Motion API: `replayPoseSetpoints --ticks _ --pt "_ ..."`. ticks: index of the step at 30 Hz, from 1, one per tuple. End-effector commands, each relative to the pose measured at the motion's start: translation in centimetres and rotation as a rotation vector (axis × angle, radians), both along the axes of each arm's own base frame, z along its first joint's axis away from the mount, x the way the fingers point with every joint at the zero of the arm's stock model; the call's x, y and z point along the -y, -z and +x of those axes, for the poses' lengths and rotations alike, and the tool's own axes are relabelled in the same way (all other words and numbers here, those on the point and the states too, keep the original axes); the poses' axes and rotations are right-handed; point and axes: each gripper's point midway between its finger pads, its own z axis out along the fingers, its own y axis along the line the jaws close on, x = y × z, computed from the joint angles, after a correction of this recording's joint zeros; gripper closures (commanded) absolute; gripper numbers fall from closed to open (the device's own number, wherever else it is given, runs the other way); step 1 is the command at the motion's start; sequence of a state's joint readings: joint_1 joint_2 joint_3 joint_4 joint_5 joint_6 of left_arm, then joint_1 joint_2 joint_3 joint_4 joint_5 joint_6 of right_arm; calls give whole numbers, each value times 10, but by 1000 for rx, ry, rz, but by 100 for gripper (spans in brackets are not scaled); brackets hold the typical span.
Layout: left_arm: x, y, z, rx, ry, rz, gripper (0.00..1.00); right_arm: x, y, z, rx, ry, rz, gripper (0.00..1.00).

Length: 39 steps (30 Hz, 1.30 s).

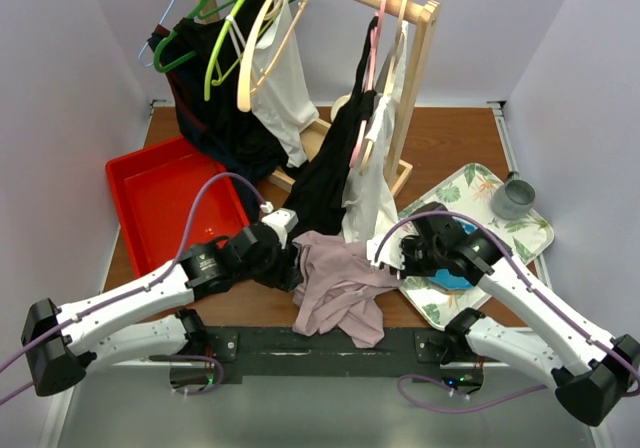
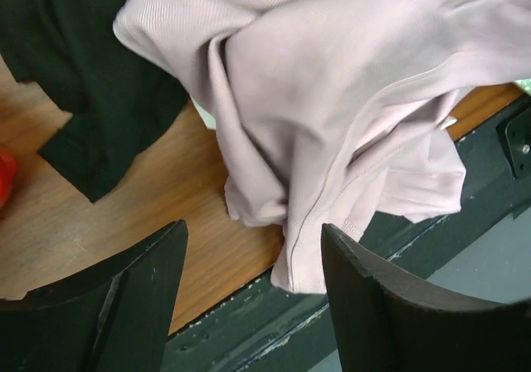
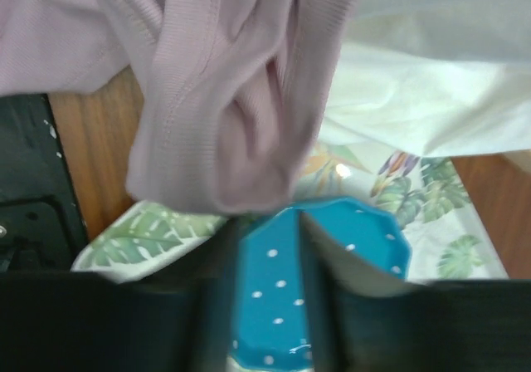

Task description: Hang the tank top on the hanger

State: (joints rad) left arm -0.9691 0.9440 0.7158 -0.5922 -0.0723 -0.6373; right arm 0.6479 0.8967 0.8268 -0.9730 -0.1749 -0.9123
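My left gripper picks up the pale wooden hanger by its near end next, leaving the opposite end for my right gripper.
The dusty-mauve tank top lies crumpled on the table near the front edge, between my two grippers. My left gripper is at its left edge; in the left wrist view it is open, and a hanging hem of the tank top lies just beside the right finger, not gripped. My right gripper is at the cloth's right edge; in the right wrist view it is part open, and a bunched fold of the tank top is just beyond its tips, not gripped. A pale wooden hanger hangs on the rack at the back.
The wooden rack holds green hangers, black garments and a white tank top. A red bin sits at the left. A leaf-print tray at the right holds a grey cup and a blue dotted plate.
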Motion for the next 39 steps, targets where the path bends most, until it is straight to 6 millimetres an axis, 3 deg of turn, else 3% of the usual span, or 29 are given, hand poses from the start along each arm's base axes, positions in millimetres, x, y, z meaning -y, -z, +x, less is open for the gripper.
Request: replayPoseSetpoints --ticks 1,2,4,5,7,8,9,10,12,13,14,15,16,18,19,21,22,27,28,29,32,39 --pt "7 -66 22 185 -16 -124 29 -5 -17 10 32 61 73 47" --pt "4 -88 31 258 -34 -135 28 -9 -23 8 20 67 111 36" --pt "-3 -119 40 373 -33 -147 21 -11 -38 11 24 95 164 29" --pt "-6 -150 48 448 -58 -169 14 -16 -44 8 2 96 212 28" --pt "-14 -179 60 548 -66 -142 9 -17 -57 12 -4 128 274 24" --pt "-17 -212 67 608 -82 -166 7 -18 -61 12 -26 150 322 24" --pt "-23 -217 81 619 -111 -127 7 -19 -64 13 -32 161 348 23" --pt "-30 -246 90 675 -125 -134 7 -19 -65 16 -40 184 370 22" --pt "-42 -261 116 690 -162 -111 7 -20 -65 22 -68 241 430 20" --pt "-48 -289 122 739 -182 -136 7 -21 -63 26 -92 286 456 20" --pt "-54 -295 138 743 -208 -120 7 -20 -65 36 -82 318 491 20" --pt "-57 -306 144 758 -225 -123 7 -24 -62 33 -125 311 528 20" --pt "-61 -336 145 810 -247 -154 7 -25 -62 33 -149 321 555 20" --pt "-64 -348 162 821 -289 -138 7 -22 -65 40 -159 349 585 20" --pt "-68 -371 161 861 -308 -163 7 -22 -67 40 -170 346 595 20" --pt "-71 -376 177 866 -347 -141 8 -22 -66 41 -175 355 611 20" --pt "-75 -389 179 892 -365 -147 9 -22 -67 42 -174 357 616 20" --pt "-82 -386 221 866 -405 -111 12 -21 -68 43 -162 362 621 20" --pt "-83 -394 225 874 -406 -130 15 -21 -69 43 -162 362 622 20" --pt "-81 -384 238 838 -383 -133 18 -21 -69 43 -161 361 623 20" --pt "-72 -382 255 795 -339 -209 27 -22 -71 41 -161 351 631 20" --pt "-53 -364 274 709 -255 -314 37 -22 -71 40 -160 350 635 19"
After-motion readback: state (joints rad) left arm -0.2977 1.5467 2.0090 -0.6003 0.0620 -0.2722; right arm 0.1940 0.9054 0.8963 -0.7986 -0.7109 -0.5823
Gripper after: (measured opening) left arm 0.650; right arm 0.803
